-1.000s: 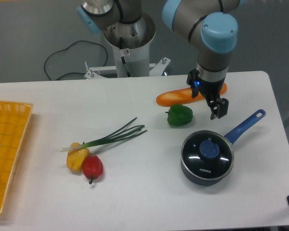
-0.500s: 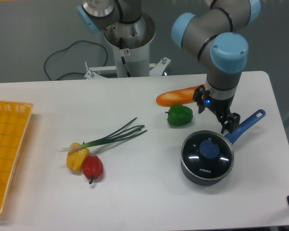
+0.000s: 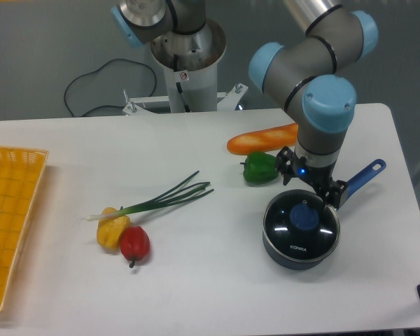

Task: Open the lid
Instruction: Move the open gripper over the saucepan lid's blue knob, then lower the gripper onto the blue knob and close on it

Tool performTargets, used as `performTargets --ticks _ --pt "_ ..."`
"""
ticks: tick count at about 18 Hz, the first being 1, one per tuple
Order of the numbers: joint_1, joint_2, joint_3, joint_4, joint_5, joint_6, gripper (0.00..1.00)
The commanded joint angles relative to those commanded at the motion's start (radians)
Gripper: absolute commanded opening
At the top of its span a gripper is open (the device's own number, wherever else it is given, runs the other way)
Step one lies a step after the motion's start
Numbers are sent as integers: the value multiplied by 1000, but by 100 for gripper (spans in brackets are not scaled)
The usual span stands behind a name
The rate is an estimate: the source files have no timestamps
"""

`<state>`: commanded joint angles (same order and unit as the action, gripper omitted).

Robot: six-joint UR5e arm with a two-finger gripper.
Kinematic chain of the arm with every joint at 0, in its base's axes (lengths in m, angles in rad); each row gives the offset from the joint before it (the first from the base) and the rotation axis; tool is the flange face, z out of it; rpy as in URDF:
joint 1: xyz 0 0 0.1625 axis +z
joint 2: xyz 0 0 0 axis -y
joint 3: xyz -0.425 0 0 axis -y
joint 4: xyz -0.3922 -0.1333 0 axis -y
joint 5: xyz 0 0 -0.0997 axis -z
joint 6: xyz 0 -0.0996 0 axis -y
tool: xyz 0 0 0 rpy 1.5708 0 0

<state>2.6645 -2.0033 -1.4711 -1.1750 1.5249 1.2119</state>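
My gripper should next pick up the round glass lid by its blue centre knob to open the saucepan.
The round glass lid with a blue centre knob and white KONKA lettering rests on the dark blue saucepan, whose long blue handle points up and right. My gripper hangs just above the lid's far edge, behind the knob. Its fingers are spread open with nothing between them. One dark fingertip shows near the handle's root.
A green pepper and an orange baguette lie just behind the pan. Spring onions, a yellow pepper and a red pepper sit mid-table. A yellow basket is at the left edge.
The gripper has come forward and down from over the baguette to just above the lid's far edge, staying open. The lid and pan have not moved.
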Motion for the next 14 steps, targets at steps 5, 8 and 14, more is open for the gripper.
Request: performTargets --ticks 5,8,14 --pt "-3 -32 18 -2 0 -45 100" --pt "5 -37 31 -3 -11 -43 100" --pt "2 -54 68 0 -11 1 100"
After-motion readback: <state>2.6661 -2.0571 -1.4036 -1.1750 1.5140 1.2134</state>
